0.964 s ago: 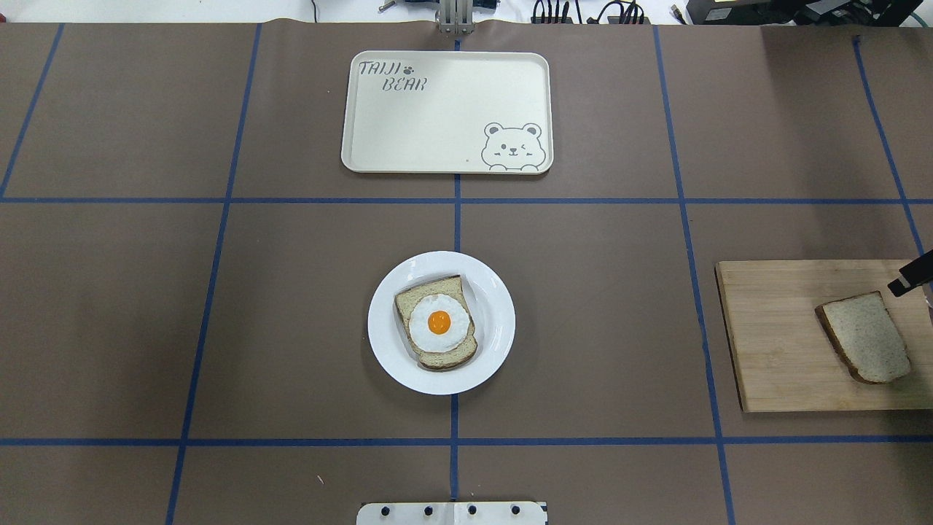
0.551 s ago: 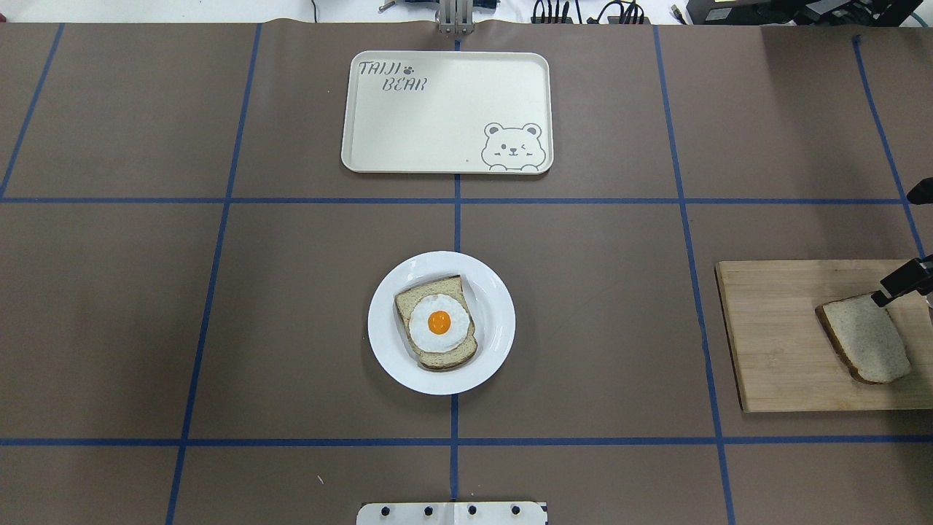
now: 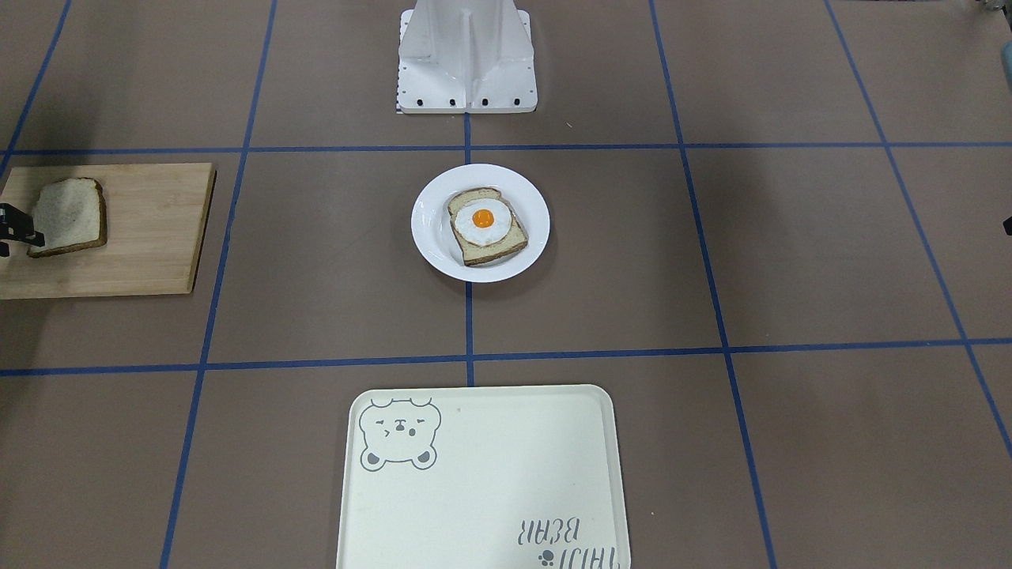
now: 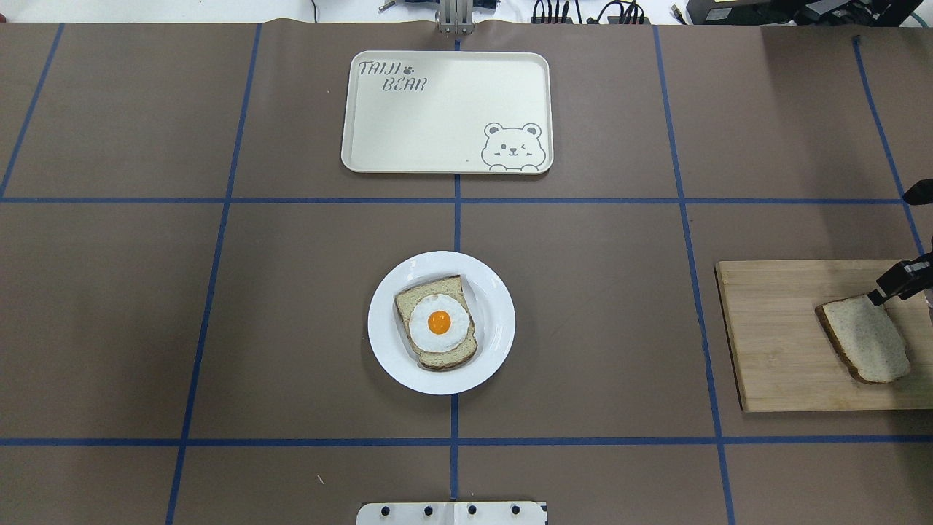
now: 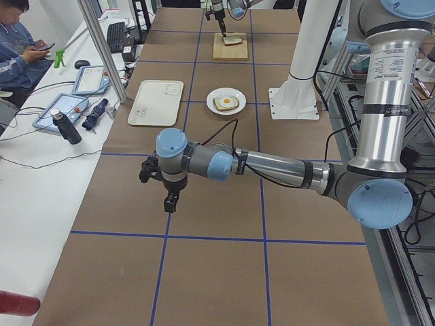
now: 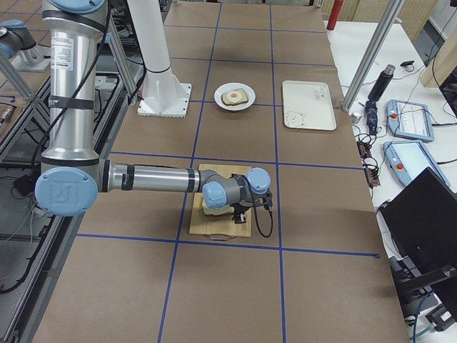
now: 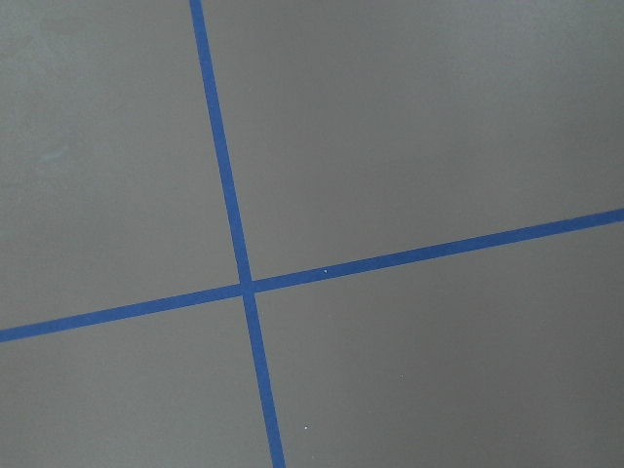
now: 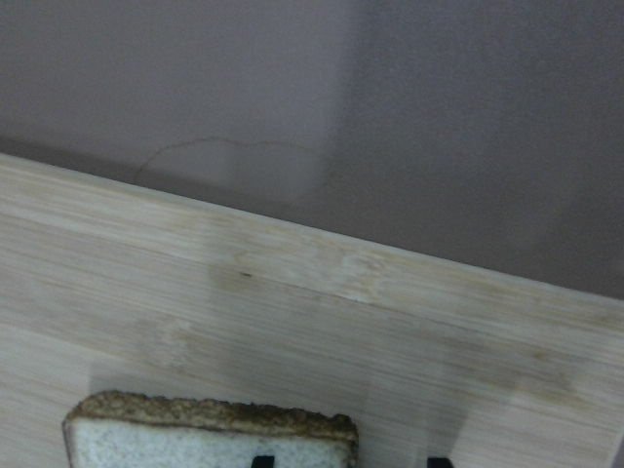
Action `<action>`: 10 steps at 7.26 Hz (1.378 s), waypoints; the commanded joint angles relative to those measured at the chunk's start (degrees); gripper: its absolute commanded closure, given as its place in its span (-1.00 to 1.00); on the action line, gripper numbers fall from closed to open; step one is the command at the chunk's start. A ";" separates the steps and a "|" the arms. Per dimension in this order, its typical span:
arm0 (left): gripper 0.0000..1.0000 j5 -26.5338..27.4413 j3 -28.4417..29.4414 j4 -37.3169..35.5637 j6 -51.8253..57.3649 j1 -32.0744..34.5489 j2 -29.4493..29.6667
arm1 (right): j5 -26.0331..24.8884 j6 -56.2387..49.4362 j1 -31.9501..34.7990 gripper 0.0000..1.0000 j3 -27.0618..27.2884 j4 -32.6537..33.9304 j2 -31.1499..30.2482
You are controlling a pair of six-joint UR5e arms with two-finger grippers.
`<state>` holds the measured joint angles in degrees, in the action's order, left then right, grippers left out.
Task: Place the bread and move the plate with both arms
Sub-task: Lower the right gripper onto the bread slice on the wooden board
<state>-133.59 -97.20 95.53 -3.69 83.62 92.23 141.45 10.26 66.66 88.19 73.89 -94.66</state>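
My right gripper grabs the bread by its crust edge [image 3: 34, 248] beside the bread's corner next, to place the bread over the fried egg on the plate [image 3: 483, 221].
The plain bread [image 4: 867, 339] lies flat on a wooden board [image 4: 780, 343] at the table's right edge. My right gripper [image 8: 348, 460] is open low over the slice's far corner; one black finger [image 4: 891, 284] touches that corner. In the right wrist view the crust [image 8: 210, 419] sits at the bottom, with one tip over the slice and one beside it. The white plate [image 4: 386, 357] sits at the table's centre and bears a slice with a fried egg [image 4: 439, 322]. My left gripper [image 5: 170, 202] hovers over bare table far to the left; I cannot tell whether it is open.
The cream bear tray [image 4: 437, 109] lies beyond the plate on the centre line. The white base stand [image 3: 466, 55] is at the robot's side of the table. The board runs off the overhead view's right edge. Blue tape lines grid the brown table.
My right gripper's finger has come in from the right edge and down onto the plain slice's far corner. The bread, plate and tray have not moved.
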 commanded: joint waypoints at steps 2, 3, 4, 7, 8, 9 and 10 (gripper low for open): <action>-0.97 0.09 0.16 -0.08 0.00 -0.03 -0.03 | 0.05 0.47 -0.83 -0.30 -0.03 -0.41 0.00; -0.97 0.09 0.08 0.01 0.00 0.06 -0.12 | 0.05 0.38 -0.92 -0.31 -0.12 -0.41 0.00; -0.97 0.09 0.17 -0.08 0.00 0.06 -0.12 | 0.14 0.38 -1.01 -0.29 -0.12 -0.41 0.00; -0.97 0.09 0.17 0.01 0.00 0.06 -0.21 | 0.14 0.38 -1.10 0.08 -0.12 -0.41 0.00; -0.97 0.00 0.17 0.01 0.00 0.06 -0.21 | 0.14 0.38 -1.10 0.09 -0.12 -0.41 0.00; -0.97 0.00 0.17 -0.08 0.00 0.06 -0.21 | 0.14 0.38 -1.10 0.10 -0.12 -0.41 -0.08; -0.97 0.00 0.17 0.01 0.00 0.06 -0.21 | 0.23 0.38 -1.10 0.10 -0.12 -0.41 -0.08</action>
<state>-133.58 -97.03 95.50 -3.69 83.67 92.02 141.61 10.63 65.57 88.07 73.48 -94.71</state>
